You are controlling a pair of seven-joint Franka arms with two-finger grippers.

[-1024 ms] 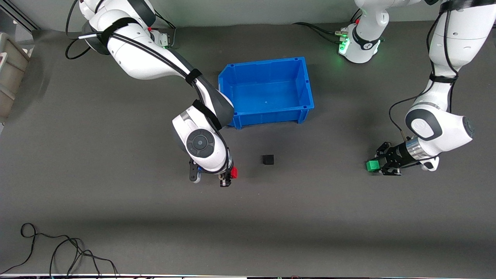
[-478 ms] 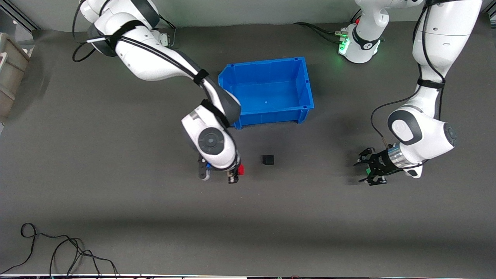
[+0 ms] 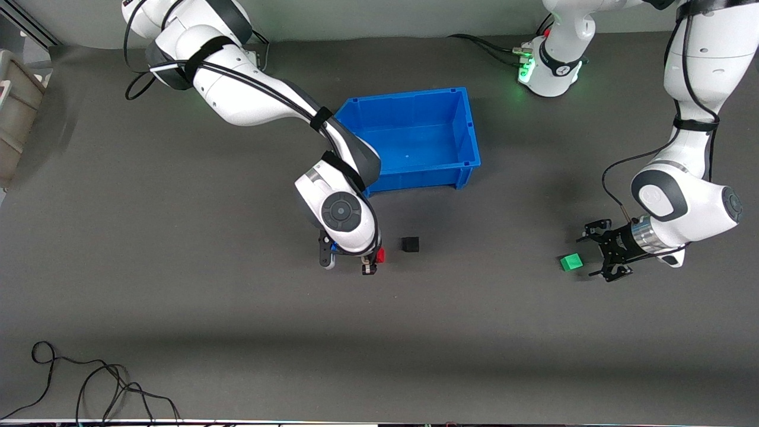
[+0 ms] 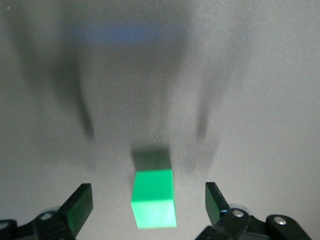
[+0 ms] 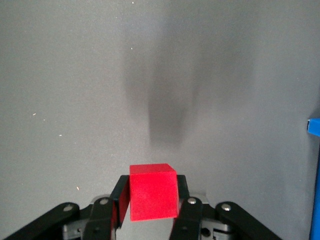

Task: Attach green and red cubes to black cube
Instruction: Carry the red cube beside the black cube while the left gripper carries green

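Observation:
The left gripper should next grab the green cube by its opposite sides, so that it can attach the green cube (image 3: 571, 261) to the black cube (image 3: 410, 244).
The black cube (image 3: 410, 244) sits on the dark table, nearer the front camera than the blue bin. My right gripper (image 3: 375, 261) is shut on the red cube (image 3: 380, 255), low over the table beside the black cube with a small gap between them. In the right wrist view the red cube (image 5: 152, 199) sits between the fingers of the right gripper (image 5: 150, 196). The green cube (image 3: 571, 261) lies on the table toward the left arm's end. My left gripper (image 3: 597, 252) is open beside it. In the left wrist view the green cube (image 4: 154, 198) lies untouched between the spread tips of the left gripper (image 4: 148, 196).
The open blue bin (image 3: 415, 178) stands farther from the front camera than the black cube; its corner shows in the right wrist view (image 5: 314, 125). A grey container (image 3: 15, 112) stands at the right arm's end. A loose black cable (image 3: 89, 379) lies near the front edge.
My right gripper has carried the red cube closer to the black cube. My left gripper has drawn back from the green cube, which lies free on the table.

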